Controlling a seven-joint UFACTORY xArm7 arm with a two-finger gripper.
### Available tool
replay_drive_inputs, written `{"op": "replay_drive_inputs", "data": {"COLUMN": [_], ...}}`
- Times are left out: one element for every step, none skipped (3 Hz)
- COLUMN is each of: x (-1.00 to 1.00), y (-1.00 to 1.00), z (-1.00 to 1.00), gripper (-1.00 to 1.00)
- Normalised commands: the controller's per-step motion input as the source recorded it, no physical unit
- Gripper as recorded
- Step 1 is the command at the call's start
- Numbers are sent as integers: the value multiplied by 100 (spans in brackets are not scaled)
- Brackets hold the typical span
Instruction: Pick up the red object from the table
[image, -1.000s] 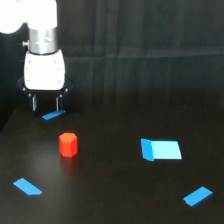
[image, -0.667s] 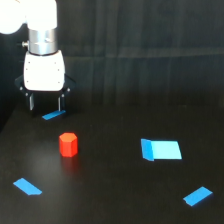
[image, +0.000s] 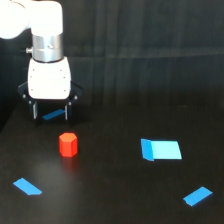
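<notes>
Next, my gripper grabs the red hexagonal block by its upright sides to pick it up.
The red object (image: 68, 144) is a small red-orange hexagonal block standing upright on the black table (image: 115, 190), left of centre in the exterior view. My gripper (image: 50, 115) hangs from the white arm behind and slightly to the left of the block, apart from it. Its two dark fingers are spread and hold nothing. A flat blue piece (image: 54, 114) shows between the fingers, lying on the table behind them.
A larger flat blue piece (image: 160, 149) lies to the right of the block. A small blue strip (image: 27, 186) lies at the front left and another (image: 197, 196) at the front right. A dark backdrop rises behind the table.
The gripper has shifted slightly towards the exterior view's right and a little lower, nearer the red block. The block and the blue pieces have not moved.
</notes>
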Motion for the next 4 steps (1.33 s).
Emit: {"op": "replay_drive_inputs", "data": {"x": [56,36,10,3], "y": [-84,-70,-80,-70], "z": [2,0,-22,-37], "gripper": [98,99,93,97]}}
